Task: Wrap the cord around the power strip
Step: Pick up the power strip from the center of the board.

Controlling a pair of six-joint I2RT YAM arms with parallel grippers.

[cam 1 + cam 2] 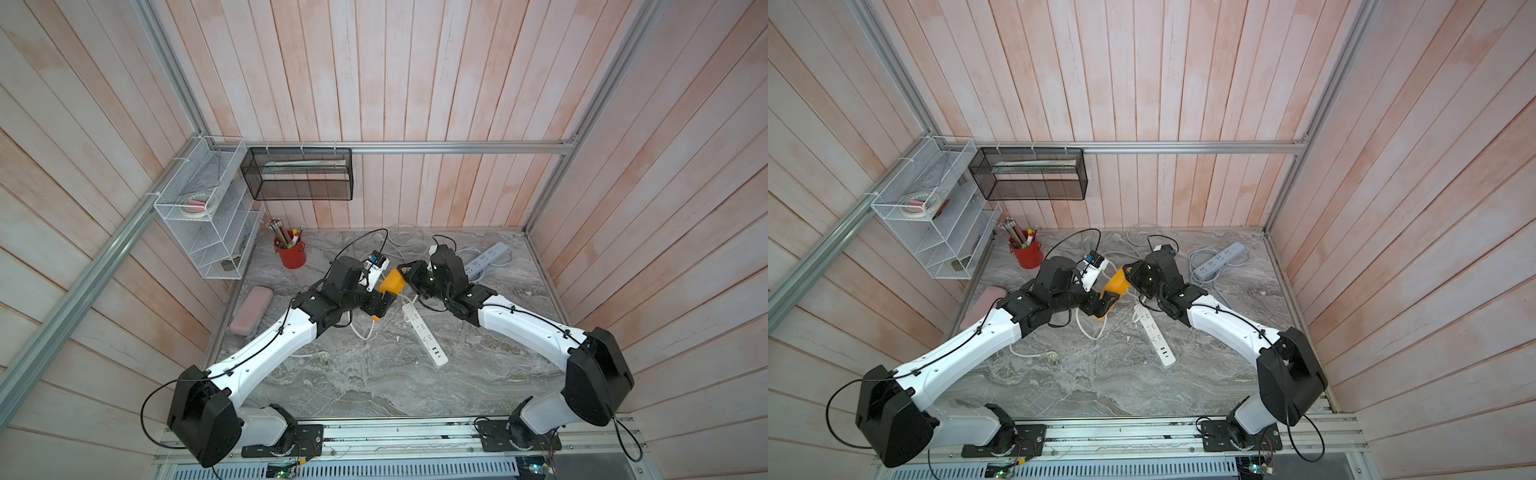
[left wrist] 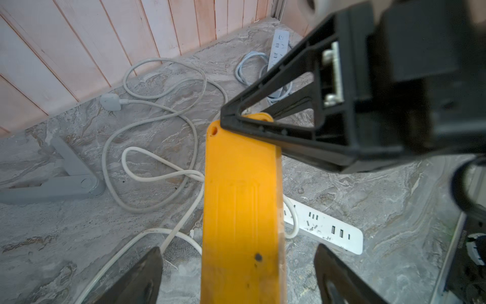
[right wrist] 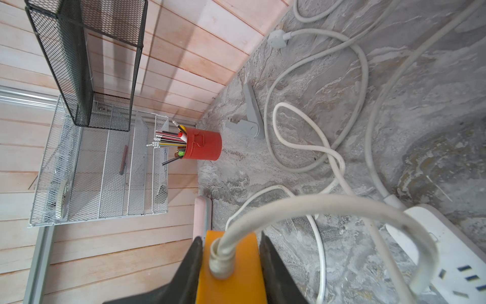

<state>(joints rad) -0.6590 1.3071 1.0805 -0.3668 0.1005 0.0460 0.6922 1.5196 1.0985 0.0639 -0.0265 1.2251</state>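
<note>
My left gripper is to grab next the end of the orange power strip opposite its cord [image 1: 375, 318], which leaves the power strip's cord end [image 1: 400, 276] free for wrapping.
An orange power strip [image 1: 392, 282] [image 2: 242, 197] hangs above the middle of the marble table, between my two arms. My right gripper [image 3: 231, 238] [image 1: 405, 270] is shut on the strip's end, where its thick white cord [image 3: 328, 201] comes out and arcs down to the table. My left gripper [image 2: 238, 248] [image 1: 380, 309] is open around the strip's other end. Table shows in a gap between each of its fingers [image 2: 147, 273] and the strip. In the left wrist view, the right gripper's black fingertips [image 2: 231, 122] pinch the strip's far end.
A white power strip [image 1: 428, 338] lies on the table under the arms, amid loose white cord loops [image 2: 157, 160]. A grey-blue power strip [image 1: 486, 259] is at back right. At left are a red pencil cup [image 1: 291, 251], a pink case [image 1: 251, 309], a white wire rack [image 1: 203, 212] and a black mesh basket [image 1: 297, 174].
</note>
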